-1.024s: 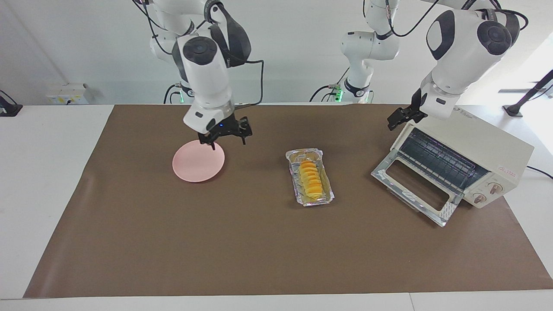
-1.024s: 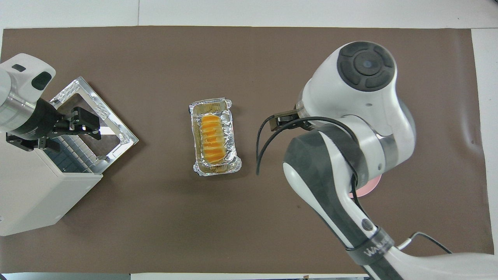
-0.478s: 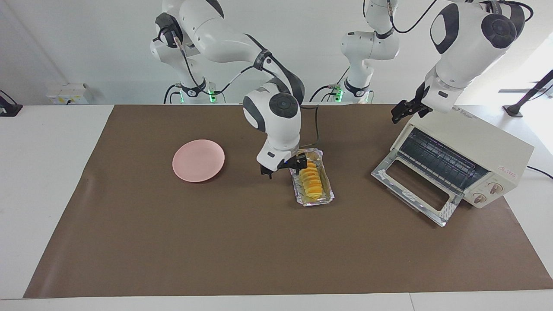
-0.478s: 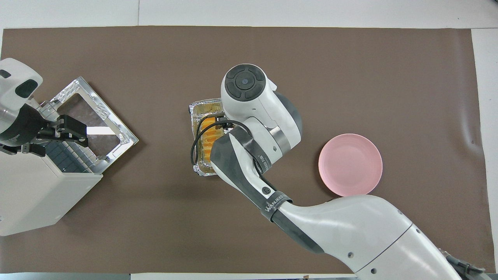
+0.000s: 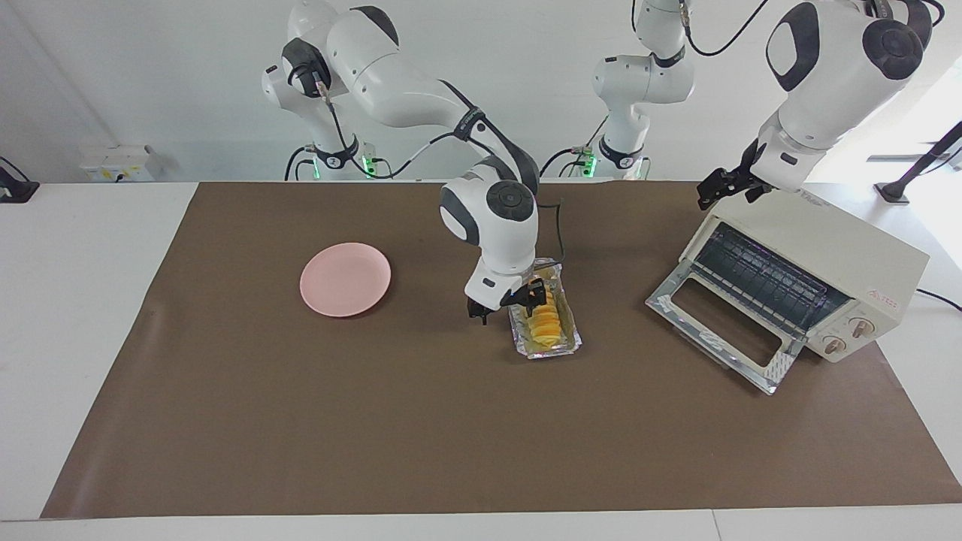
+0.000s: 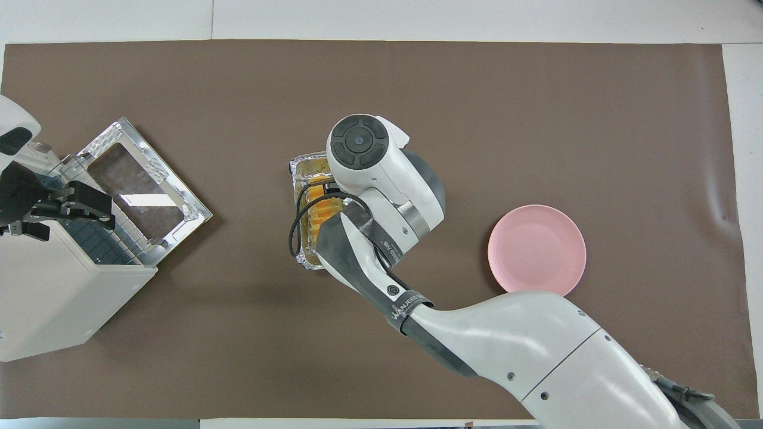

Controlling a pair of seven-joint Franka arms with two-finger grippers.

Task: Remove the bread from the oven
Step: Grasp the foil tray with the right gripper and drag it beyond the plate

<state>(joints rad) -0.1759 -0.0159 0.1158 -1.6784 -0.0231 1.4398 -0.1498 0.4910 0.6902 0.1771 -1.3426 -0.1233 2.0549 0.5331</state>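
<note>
Next, my right gripper grips the foil tray. Then I will move the tray beyond the plate, and the bread (image 6: 319, 232) should end up on the plate (image 6: 536, 249).
The bread (image 5: 547, 323), a ridged golden-yellow loaf, lies in a crinkled foil tray (image 5: 560, 346) on the brown mat at the table's middle. It also shows in the overhead view (image 6: 322, 210), mostly covered by the right arm. My right gripper (image 5: 505, 302) is open and low at about the middle of the tray's length. One finger is at the bread and the other is outside the tray wall. The cream-white oven (image 5: 827, 255) stands at the left arm's end with its glass door (image 5: 721, 323) down and its rack bare. My left gripper (image 5: 718, 188) is open in the air over the oven's top corner.
A round pink plate (image 5: 346, 279) lies on the mat toward the right arm's end, about as near to the robots as the tray. The brown mat (image 5: 376, 421) covers most of the table. The oven's open door juts out toward the tray.
My right gripper has moved from over the mat between the pink plate and the tray to the foil tray and come down at the bread. My left gripper has drawn back a little over the oven.
</note>
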